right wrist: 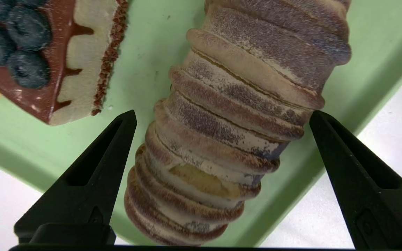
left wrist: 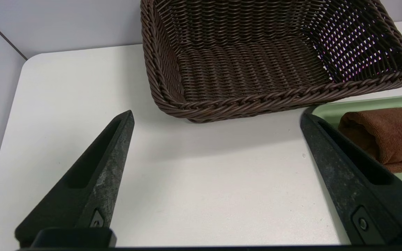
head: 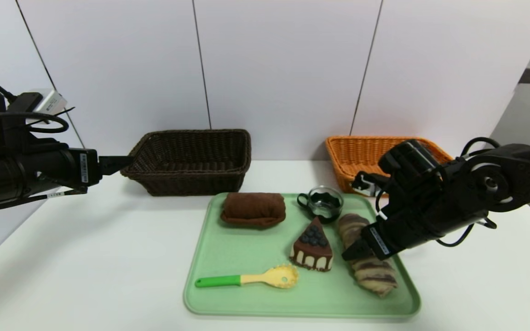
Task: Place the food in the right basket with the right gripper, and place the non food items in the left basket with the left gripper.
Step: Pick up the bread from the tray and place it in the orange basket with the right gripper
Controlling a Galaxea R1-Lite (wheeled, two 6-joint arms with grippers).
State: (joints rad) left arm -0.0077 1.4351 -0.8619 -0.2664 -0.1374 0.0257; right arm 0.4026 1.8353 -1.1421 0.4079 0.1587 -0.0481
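My right gripper's fingers are beside both sides of the bread roll's middle (right wrist: 233, 125). My right gripper is ready to close on the roll.
On the green tray (head: 228, 257) lie a striped bread roll (head: 377, 276), a chocolate cake slice (head: 312, 248), a folded brown towel (head: 253, 209), a glass cup (head: 322, 202) and a green-handled yellow spoon (head: 256, 278). My right gripper (right wrist: 222, 116) is open just above the bread roll (right wrist: 236, 104), one finger on each side and not touching it; the cake (right wrist: 47, 59) sits beside it. My left gripper (left wrist: 216, 114) hangs open and empty over the bare table, in front of the dark brown left basket (left wrist: 257, 97). The orange right basket (head: 361, 142) stands behind the right arm.
The dark brown basket (head: 191, 138) is empty and its front corner nearly touches the tray. A white wall runs close behind both baskets. White tabletop stretches left of the tray and along the front edge. The towel (left wrist: 386, 136) lies near the left gripper's inner finger.
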